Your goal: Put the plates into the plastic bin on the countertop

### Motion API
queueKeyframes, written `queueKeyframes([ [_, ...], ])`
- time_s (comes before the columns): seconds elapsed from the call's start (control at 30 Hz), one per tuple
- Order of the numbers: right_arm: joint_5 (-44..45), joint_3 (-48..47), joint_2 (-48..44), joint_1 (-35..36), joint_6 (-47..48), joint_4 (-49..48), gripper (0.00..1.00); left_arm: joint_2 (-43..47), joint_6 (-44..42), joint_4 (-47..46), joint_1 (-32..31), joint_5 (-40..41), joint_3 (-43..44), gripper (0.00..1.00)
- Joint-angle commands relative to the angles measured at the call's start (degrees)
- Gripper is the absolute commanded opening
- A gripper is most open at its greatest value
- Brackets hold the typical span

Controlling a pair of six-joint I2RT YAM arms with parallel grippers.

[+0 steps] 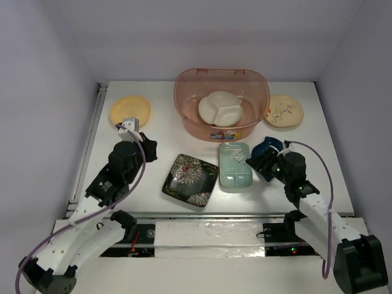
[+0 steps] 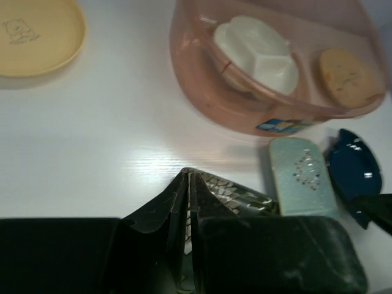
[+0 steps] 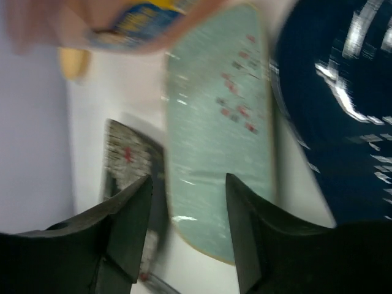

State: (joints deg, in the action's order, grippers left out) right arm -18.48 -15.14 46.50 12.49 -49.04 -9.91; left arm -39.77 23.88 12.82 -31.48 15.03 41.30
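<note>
The plate would stay on the countertop if I raised my left gripper now, because my closed fingertips are above and beside the black floral plate (image 1: 190,179) (image 2: 229,195).
The pinkish plastic bin (image 1: 222,82) stands at the back with the cream divided plate (image 1: 220,108) inside. The yellow plate (image 1: 130,111) lies to its left and the tan speckled plate (image 1: 285,111) to its right. The black floral plate (image 1: 190,179), the green rectangular plate (image 1: 235,164) and the dark blue leaf plate (image 1: 267,147) lie in front. My left gripper (image 1: 147,147) is shut and empty, left of the floral plate (image 2: 239,195). My right gripper (image 1: 257,162) is open, above the green plate's (image 3: 217,128) near end, beside the blue plate (image 3: 343,104).
A metal rail (image 1: 86,153) runs along the left edge of the white countertop (image 1: 165,131). White walls close in the back and both sides. In the left wrist view the tan plate (image 2: 346,76) shows through the bin wall (image 2: 202,92).
</note>
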Motion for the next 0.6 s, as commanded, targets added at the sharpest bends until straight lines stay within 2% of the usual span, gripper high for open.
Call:
queueKeyframes([
  [0.0, 6.1, 1.5, -4.4, 0.6, -2.0, 5.8, 0.60, 3.7, -0.8, -5.1, -0.2, -4.6, -0.4, 0.04],
  [0.03, 7.9, 1.4, -6.1, 0.6, -2.0, 10.7, 0.65, 3.9, -1.4, -4.3, -0.2, -5.9, -0.3, 0.04],
  [0.07, 9.9, 1.1, -7.7, 0.6, -2.0, 12.8, 0.74, 4.0, -2.4, -3.6, -0.2, -6.1, 0.0, 0.05],
  [0.1, 10.3, 1.1, -10.7, 0.6, -2.5, 14.0, 0.76, 4.2, -2.8, -3.2, -0.2, -6.2, 0.0, 0.07],
  [0.23, 14.2, -1.8, -12.1, 0.6, -3.1, 24.7, 0.76, 6.1, -4.2, -3.1, -0.2, -7.4, -1.0, 0.11],
  [0.3, 13.6, -3.1, -11.2, 0.6, -3.1, 26.9, 0.74, 8.0, -4.5, -3.6, -0.2, -8.1, -1.4, 0.13],
  [0.57, 8.3, -3.1, -2.3, 0.6, -4.9, 24.2, 0.71, 12.5, -5.2, -5.2, -0.2, -11.5, -2.0, 0.16],
])
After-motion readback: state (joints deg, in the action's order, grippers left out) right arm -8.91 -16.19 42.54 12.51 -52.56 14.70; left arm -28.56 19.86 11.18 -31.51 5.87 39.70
